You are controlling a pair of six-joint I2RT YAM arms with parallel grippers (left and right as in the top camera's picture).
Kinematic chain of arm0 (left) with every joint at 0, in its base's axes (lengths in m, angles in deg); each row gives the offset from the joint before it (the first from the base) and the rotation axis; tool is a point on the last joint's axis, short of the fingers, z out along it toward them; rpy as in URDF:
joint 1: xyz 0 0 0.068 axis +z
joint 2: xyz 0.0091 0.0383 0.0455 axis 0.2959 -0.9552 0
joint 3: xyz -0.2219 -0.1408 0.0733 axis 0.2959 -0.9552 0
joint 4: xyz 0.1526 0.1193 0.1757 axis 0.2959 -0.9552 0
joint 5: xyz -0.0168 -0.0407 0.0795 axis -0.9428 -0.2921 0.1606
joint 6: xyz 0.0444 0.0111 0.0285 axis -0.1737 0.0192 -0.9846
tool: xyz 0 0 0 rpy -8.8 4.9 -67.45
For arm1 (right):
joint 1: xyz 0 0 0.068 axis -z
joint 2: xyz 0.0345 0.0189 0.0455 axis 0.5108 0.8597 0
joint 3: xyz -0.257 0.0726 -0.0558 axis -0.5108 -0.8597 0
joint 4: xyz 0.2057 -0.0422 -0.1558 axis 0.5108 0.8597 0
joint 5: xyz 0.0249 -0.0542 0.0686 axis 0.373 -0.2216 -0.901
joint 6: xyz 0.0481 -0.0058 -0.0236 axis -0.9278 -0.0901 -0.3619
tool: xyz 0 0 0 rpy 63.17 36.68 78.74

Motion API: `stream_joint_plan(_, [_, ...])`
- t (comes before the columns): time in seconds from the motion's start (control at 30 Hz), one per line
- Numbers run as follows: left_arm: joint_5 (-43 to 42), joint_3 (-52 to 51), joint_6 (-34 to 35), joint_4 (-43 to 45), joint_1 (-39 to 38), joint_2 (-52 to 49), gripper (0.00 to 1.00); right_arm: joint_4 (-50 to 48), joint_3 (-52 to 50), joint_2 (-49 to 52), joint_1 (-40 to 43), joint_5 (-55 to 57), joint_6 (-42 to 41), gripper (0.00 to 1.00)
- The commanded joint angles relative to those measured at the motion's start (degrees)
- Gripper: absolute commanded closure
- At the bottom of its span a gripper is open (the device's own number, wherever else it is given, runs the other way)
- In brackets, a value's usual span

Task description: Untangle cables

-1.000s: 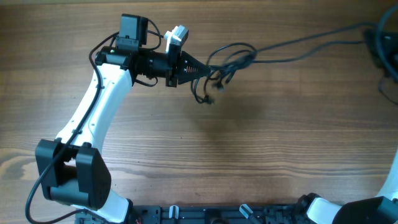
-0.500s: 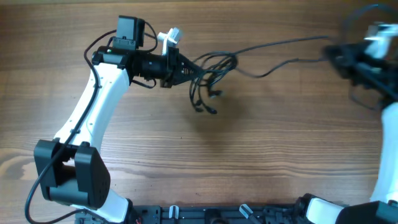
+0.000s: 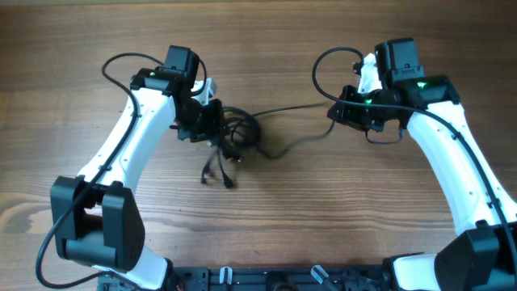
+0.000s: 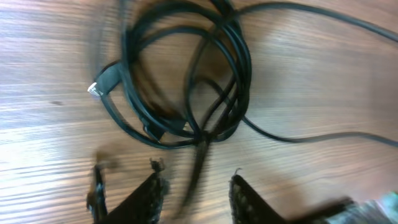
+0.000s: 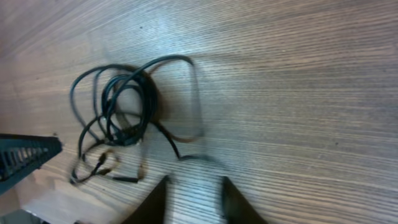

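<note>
I will next grab the cables with my left gripper by the bunched coils at the tangle's edge (image 3: 233,144) (image 4: 206,132), so the long piece of cable stays free to untangle.
The cables (image 3: 242,129) lie as a loose black tangle on the wooden table, with plug ends (image 3: 220,174) trailing toward the front. My left gripper (image 3: 216,125) sits at the tangle's left edge. In the left wrist view the coils (image 4: 186,81) and a plug (image 4: 102,84) lie just ahead of the open left gripper (image 4: 198,179), and one blurred strand runs between its fingers. A long strand leads right toward my right gripper (image 3: 334,113). In the right wrist view the right gripper (image 5: 194,182) is open, with a blurred strand arching just beyond its tips and the tangle (image 5: 118,112) farther off.
The table (image 3: 323,210) is bare wood. The left arm's white link (image 3: 121,170) crosses the left side and the right arm's link (image 3: 452,170) the right side. Thick black wires loop over both wrists. The left gripper's finger (image 5: 25,155) shows at the right wrist view's left edge.
Both arms moved down, the right one coming in from the right edge. Both grippers opened from shut, and the stretched cables dropped slack onto the table.
</note>
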Motion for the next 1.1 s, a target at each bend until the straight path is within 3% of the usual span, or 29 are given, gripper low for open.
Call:
stream_joint_plan(0.0, [5.3,-0.1,-4.6,-0.1,1.0,-0.6,0.32,0.4,0.6,0.3,0.2,1.5,0.4,0.28])
stream_joint_plan(0.07, [5.1,1.6,-6.6,-1.2,1.0,-0.5,0.22,0.7,0.6,0.3,0.8,0.9,0.5,0.25])
stream_joint_plan(0.2, [0.1,8.4,-10.3,-2.6,-0.1,1.0,0.23,0.6,0.6,0.2,2.4,-0.3,0.2,0.25])
stream_joint_plan(0.3, [-2.6,10.0,-10.3,1.1,-4.1,1.6,0.25,0.1,0.6,0.0,4.5,-1.1,0.2,0.26])
stream_joint_plan(0.37, [-2.4,10.0,-10.3,2.4,-7.4,0.0,0.31,-0.1,0.6,-0.1,6.0,-1.1,0.2,0.26])
stream_joint_plan(0.4, [-2.1,10.0,-10.3,2.9,-9.6,-1.9,0.40,0.0,0.6,-0.1,7.0,-1.1,0.5,0.26])
stream_joint_plan(0.43, [-1.6,10.0,-10.3,3.3,-12.0,-4.5,0.46,0.2,0.6,-0.1,8.1,-1.1,1.3,0.26])
stream_joint_plan(0.53, [1.1,10.0,-10.3,3.3,-15.6,-9.5,0.47,0.8,0.6,-0.1,8.5,-1.1,2.7,0.26])
stream_joint_plan(0.73, [6.3,10.0,-22.3,1.9,-19.6,-13.5,0.42,1.2,0.6,-0.1,8.5,-0.8,3.3,0.26])
stream_joint_plan(0.93, [16.8,8.0,-22.3,2.7,-19.6,-13.7,0.47,1.5,0.6,-0.1,8.5,-0.9,4.5,0.26])
stream_joint_plan(1.07, [16.7,5.7,-22.3,3.4,-19.7,-13.7,0.49,1.7,0.6,-0.1,8.5,-0.8,4.7,0.26])
